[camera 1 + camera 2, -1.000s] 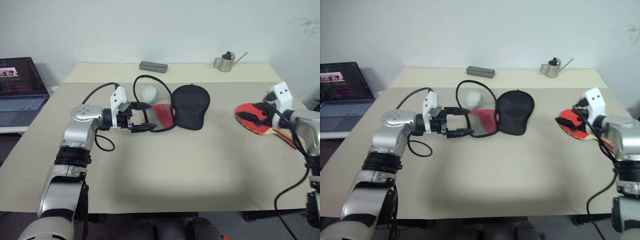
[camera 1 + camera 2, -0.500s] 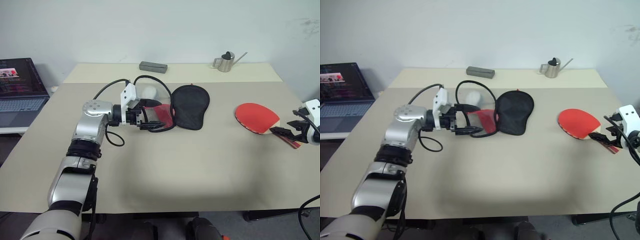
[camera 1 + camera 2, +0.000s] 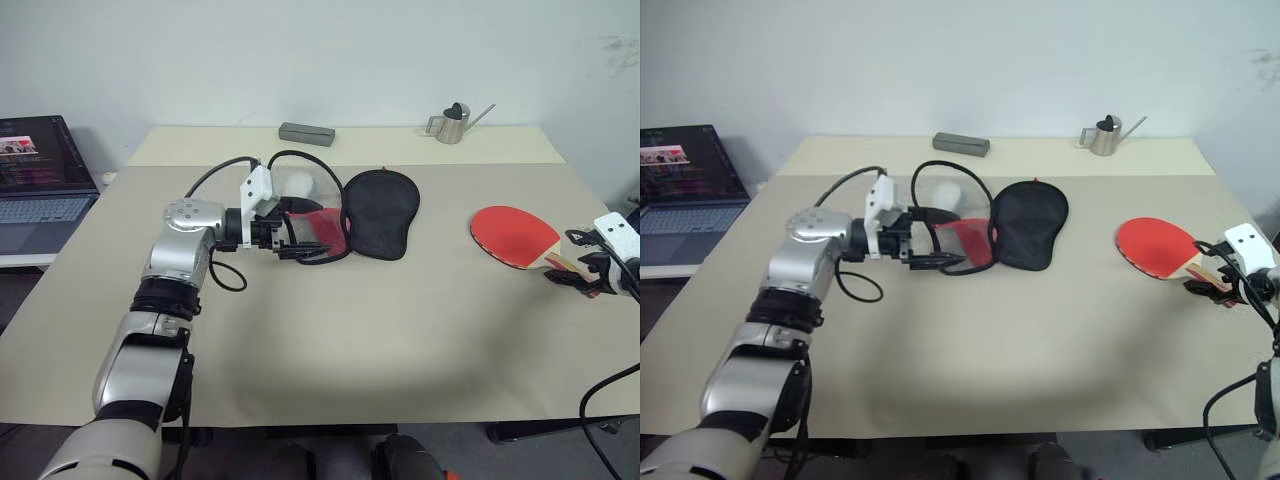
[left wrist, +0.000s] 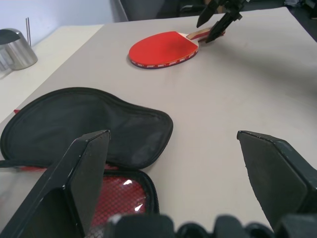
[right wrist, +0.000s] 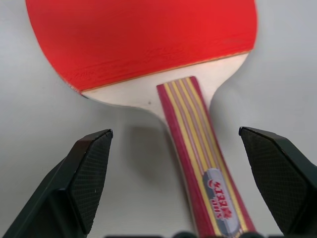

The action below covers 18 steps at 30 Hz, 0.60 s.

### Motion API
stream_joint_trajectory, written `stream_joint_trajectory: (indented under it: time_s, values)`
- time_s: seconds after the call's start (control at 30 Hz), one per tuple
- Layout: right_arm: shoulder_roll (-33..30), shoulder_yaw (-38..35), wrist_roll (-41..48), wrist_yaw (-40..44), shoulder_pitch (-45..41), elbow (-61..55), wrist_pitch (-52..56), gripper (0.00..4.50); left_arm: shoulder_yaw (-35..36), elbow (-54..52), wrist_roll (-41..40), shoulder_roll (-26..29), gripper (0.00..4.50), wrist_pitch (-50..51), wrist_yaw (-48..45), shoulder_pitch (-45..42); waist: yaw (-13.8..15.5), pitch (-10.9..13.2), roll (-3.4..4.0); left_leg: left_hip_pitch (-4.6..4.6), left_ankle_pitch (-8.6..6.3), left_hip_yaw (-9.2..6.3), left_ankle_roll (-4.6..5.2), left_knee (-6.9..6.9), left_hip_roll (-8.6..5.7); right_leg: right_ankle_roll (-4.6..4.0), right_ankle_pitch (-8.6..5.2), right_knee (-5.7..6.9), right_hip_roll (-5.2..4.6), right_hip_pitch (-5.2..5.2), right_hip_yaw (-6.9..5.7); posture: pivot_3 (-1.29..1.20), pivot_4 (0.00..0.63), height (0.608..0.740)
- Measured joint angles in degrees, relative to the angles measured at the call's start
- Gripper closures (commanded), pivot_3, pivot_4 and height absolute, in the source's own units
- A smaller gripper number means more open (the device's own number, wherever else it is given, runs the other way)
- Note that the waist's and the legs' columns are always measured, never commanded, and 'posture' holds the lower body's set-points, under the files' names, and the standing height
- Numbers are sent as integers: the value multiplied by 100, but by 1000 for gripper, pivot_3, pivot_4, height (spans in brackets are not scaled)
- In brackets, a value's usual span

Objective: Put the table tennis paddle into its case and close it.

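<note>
The fingers of my right gripper stop above the striped handle point(image 3: 568, 268), so it is too early to close on it. The gripper should move about 4 cm toward the paddle's red blade and lower about 2 cm next.
The table tennis paddle point(image 3: 512, 235) lies flat on the table's right side, red face up, with its striped handle point(image 5: 198, 148) pointing toward the right edge. My right gripper point(image 3: 578, 270) is open at the handle's end, and in its wrist view the handle lies between the two fingers. The case point(image 3: 378, 212) lies unzipped at the table's middle. Its black lid point(image 4: 84, 124) is folded away from the see-through half point(image 4: 119, 198). My left gripper point(image 3: 298, 240) is open at the case's open side and holds nothing.
A small white ball point(image 3: 299, 184) lies in the case's see-through half. A grey block point(image 3: 306, 132) and a metal pitcher point(image 3: 452, 124) stand at the back edge. A laptop point(image 3: 40, 180) sits off the table's left side.
My right gripper has swung from over the paddle's blade out to the right and down to the handle's end. The left gripper edged toward the case, then held still.
</note>
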Motion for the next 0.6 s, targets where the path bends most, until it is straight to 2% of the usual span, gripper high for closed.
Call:
stream_joint_trajectory:
  time_s: [0.23, 0.6]
  values:
    - [25, -24, -82, -87, -72, 369, 20, 10, 0, -2, 1, 43, 0, 0, 4, -1, 5, 0, 0, 0, 0, 0, -1, 0, 0, 0, 0, 0, 0, 0, 0, 0, 150, 740]
    - [17, -69, -51, 1148, -91, 56, 539, 10, -1, 28, 3, 37, 0, -3, -7, -34, -112, 0, 0, 4, 0, -2, -1, 0, 4, 0, 0, 3, 4, 3, 0, 0, 150, 740]
